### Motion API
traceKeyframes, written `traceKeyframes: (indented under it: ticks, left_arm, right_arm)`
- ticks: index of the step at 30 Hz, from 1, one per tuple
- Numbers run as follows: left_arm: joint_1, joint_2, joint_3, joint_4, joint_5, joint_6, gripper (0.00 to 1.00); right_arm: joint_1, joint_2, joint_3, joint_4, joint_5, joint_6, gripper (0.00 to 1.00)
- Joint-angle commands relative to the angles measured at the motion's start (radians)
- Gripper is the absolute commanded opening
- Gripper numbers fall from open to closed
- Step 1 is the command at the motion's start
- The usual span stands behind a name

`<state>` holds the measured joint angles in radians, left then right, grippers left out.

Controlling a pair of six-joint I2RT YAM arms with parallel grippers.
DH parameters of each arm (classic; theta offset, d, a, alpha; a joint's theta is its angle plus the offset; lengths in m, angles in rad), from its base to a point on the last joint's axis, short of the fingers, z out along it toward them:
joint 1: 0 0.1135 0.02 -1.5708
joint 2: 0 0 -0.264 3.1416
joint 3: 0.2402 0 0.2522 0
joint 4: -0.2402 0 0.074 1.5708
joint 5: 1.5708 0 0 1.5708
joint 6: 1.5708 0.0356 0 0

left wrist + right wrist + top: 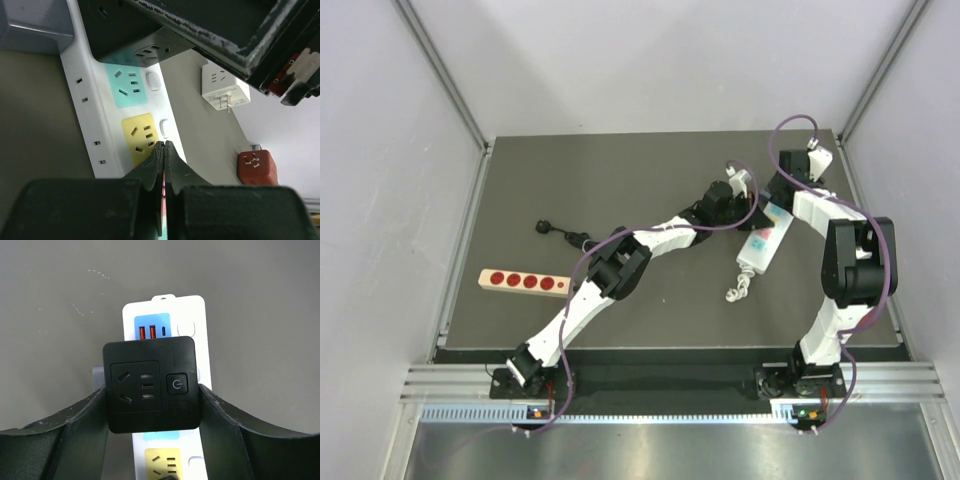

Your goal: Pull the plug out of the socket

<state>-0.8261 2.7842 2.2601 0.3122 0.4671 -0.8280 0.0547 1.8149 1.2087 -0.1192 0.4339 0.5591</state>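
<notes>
The black plug (782,189) (152,385) would come up off the power strip if I lifted my right gripper now. The fingers of that gripper are tight on the plug, and my left gripper is pressing the power strip.
The white power strip (761,244) lies right of the mat's centre, its coiled cord (736,288) at the near end. In the right wrist view a black square plug (148,384) with a power button sits over the strip (192,315), just below the blue USB face (152,331). My right gripper (151,390) is shut on it, one finger on each side. Whether its pins are still in cannot be told. My left gripper (164,146) is shut, with its tips pressed on the strip at the yellow face (139,136). The cyan face (127,86) and the black plug (125,30) lie beyond.
A beige strip with red round spots (525,282) lies at the mat's left. A black plug with cord (560,232) lies behind it. A loose white adapter (225,90) and a red cube adapter (256,167) sit beside the strip. Grey walls enclose the mat.
</notes>
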Motion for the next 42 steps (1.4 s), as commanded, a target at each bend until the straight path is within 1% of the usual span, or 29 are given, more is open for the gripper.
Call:
traceKeyframes:
  ticks: [1,7,11,17,21,26,30,36,38,41,42]
  left_arm:
    - [0.001,0.089,-0.016,-0.208,-0.071,0.049,0.00]
    - [0.001,0.101,0.006,-0.214,-0.067,0.046,0.00]
    - [0.001,0.104,0.006,-0.214,-0.067,0.046,0.00]
    - [0.001,0.106,0.009,-0.213,-0.068,0.046,0.00]
    - [0.001,0.107,0.012,-0.213,-0.070,0.046,0.00]
    - [0.001,0.107,0.010,-0.213,-0.070,0.047,0.00]
    - [0.001,0.107,0.010,-0.213,-0.065,0.047,0.00]
    - [0.001,0.089,0.007,-0.199,-0.047,0.058,0.00]
    - [0.001,0.069,-0.017,-0.157,-0.025,0.058,0.00]
    - [-0.007,0.014,-0.028,-0.168,-0.030,0.095,0.00]
    - [-0.008,-0.003,-0.033,-0.173,-0.034,0.122,0.00]
  right_arm:
    - [0.002,-0.078,0.038,0.055,-0.043,0.021,0.00]
    - [0.004,-0.094,0.077,0.023,-0.067,0.013,0.00]
    - [0.002,-0.077,0.130,-0.011,-0.101,-0.002,0.00]
    - [0.004,-0.089,0.138,-0.022,-0.113,-0.007,0.00]
    - [0.026,-0.091,0.135,0.006,-0.035,-0.047,0.00]
    - [0.092,-0.058,0.189,-0.008,0.051,-0.108,0.00]
    - [0.122,-0.081,0.192,-0.014,0.133,-0.136,0.00]
    - [0.123,-0.127,0.163,-0.030,0.181,-0.137,0.00]
    - [0.123,-0.152,0.150,-0.040,0.190,-0.136,0.00]
    - [0.120,-0.199,0.123,-0.054,0.184,-0.119,0.00]
    - [0.119,-0.215,0.112,-0.062,0.160,-0.113,0.00]
